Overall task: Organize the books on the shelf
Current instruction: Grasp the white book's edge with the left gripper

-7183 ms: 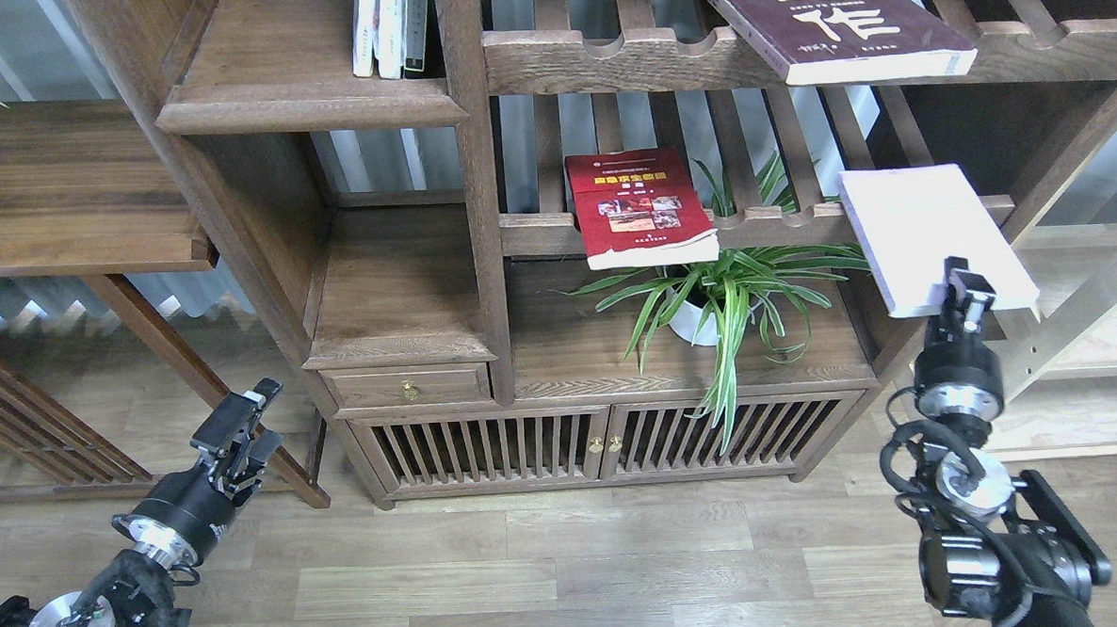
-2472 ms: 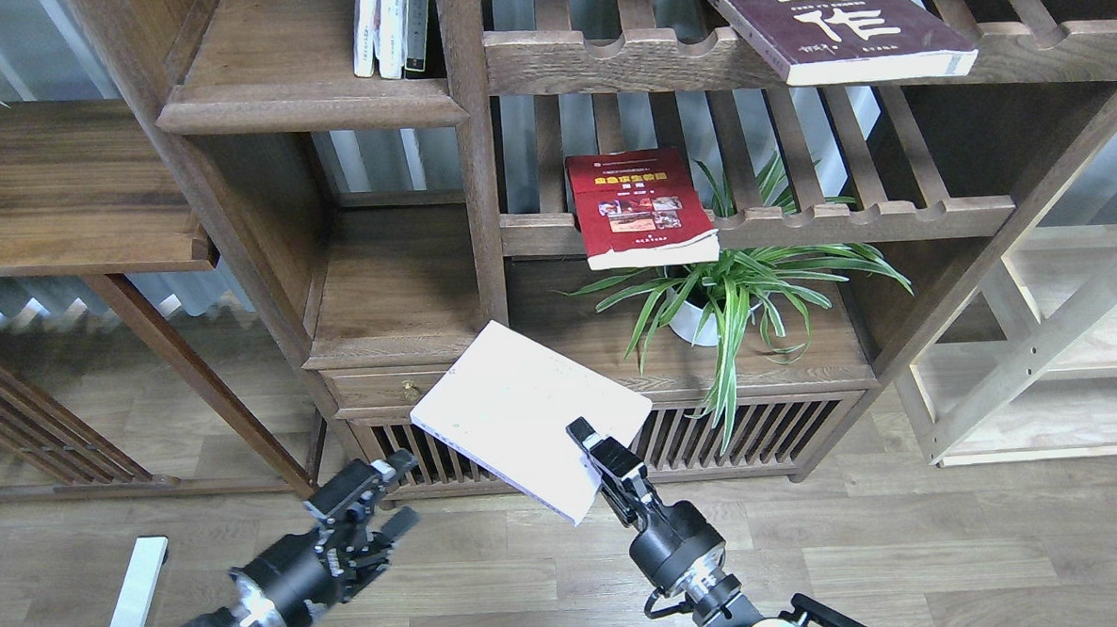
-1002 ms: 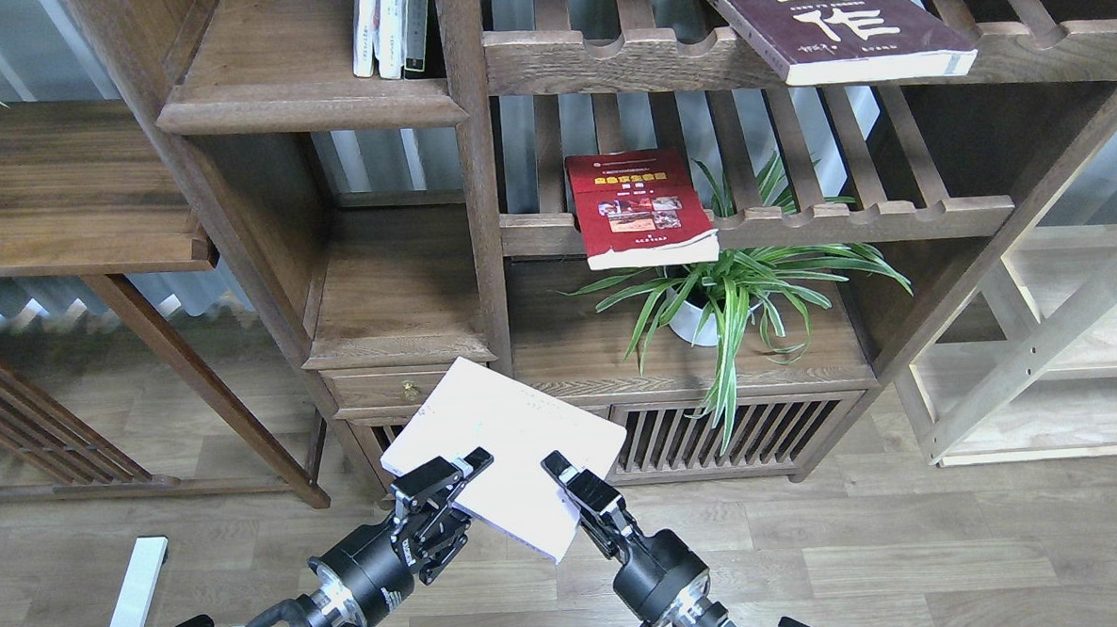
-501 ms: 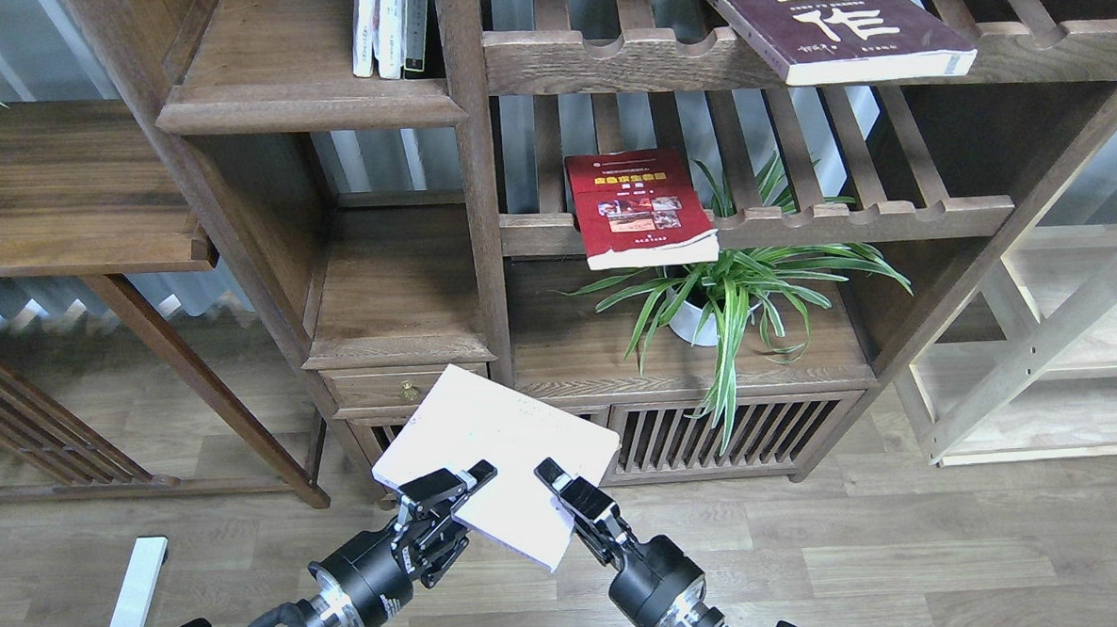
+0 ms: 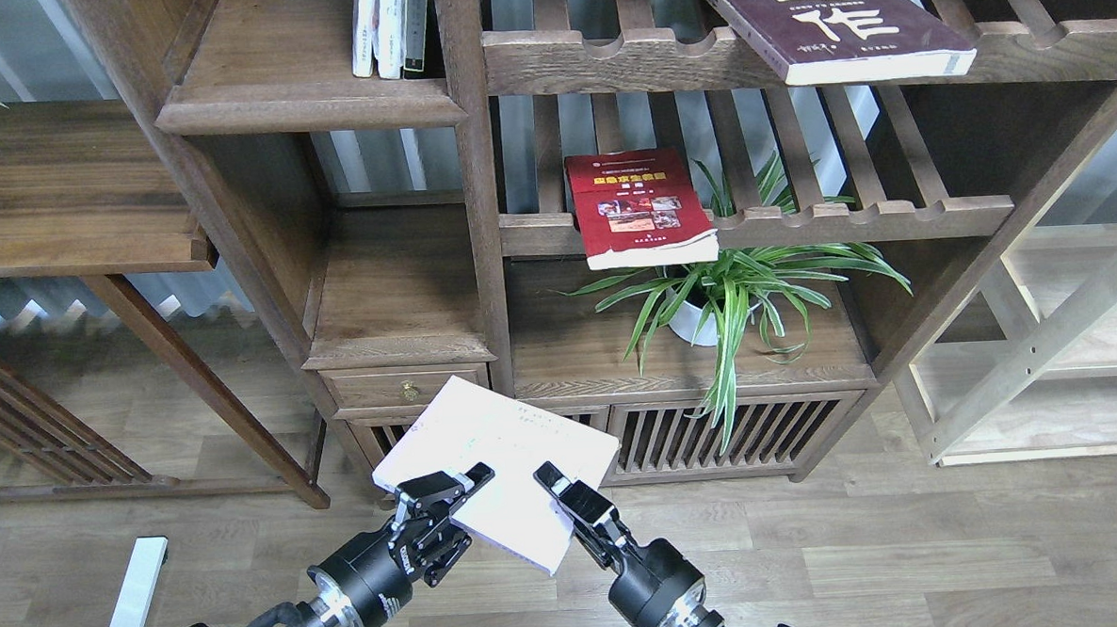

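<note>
My left gripper grabs the pale lavender-white book by its spine edge (image 5: 494, 533) next, to shelve it beside the upright books.
The pale lavender-white book (image 5: 489, 453) is held low in front of the cabinet, tilted. My right gripper (image 5: 555, 485) is shut on its lower right edge. My left gripper (image 5: 446, 503) is at its lower left edge, jaws still open around it, one finger over the cover and one under. The maroon book (image 5: 833, 19) with white characters lies on the top slatted rack. The red book (image 5: 639, 206) lies on the middle slatted rack. The dark-brown plank shelf (image 5: 309, 108) with a moulded lip is at the upper left, with several upright books (image 5: 388, 29) at its right end.
A lower plank shelf (image 5: 400, 344) sits above a small drawer (image 5: 409, 388). A potted spider plant (image 5: 727, 292) stands on the cabinet top under the red book. A pale wood unit (image 5: 1041, 349) is at the right, a dark side table (image 5: 63, 194) at the left.
</note>
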`<action>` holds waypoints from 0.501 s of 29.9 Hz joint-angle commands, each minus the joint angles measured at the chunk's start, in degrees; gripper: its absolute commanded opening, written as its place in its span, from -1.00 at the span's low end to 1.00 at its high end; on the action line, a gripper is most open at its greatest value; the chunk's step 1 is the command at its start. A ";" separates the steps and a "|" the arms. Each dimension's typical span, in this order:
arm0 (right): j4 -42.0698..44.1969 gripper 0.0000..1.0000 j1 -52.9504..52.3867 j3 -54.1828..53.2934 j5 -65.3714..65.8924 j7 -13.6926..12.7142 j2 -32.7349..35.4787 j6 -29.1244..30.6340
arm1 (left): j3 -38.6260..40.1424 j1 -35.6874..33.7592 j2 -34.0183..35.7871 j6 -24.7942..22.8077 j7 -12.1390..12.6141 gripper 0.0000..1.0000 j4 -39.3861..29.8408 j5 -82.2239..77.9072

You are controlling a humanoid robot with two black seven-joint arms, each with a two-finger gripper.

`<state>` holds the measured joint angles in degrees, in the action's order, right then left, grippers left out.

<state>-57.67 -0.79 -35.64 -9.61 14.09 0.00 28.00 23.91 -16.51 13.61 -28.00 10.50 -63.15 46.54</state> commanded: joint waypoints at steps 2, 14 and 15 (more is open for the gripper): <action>-0.08 -0.12 0.00 0.83 0.90 -0.55 0.00 0.00 | -0.01 0.16 0.01 0.00 -0.04 -0.76 -0.13 0.13; 0.45 0.95 0.00 0.40 6.45 -0.90 0.00 0.00 | -0.10 0.16 0.89 0.00 -0.04 -0.76 -0.83 0.13; 0.54 0.98 0.00 0.31 6.45 -0.90 0.00 0.00 | -0.10 0.25 0.98 0.00 -0.04 -0.77 -0.75 0.13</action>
<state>-57.44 -0.83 -34.74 -3.29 13.11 0.03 28.00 23.79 -16.36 14.25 -28.00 10.43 -63.90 46.70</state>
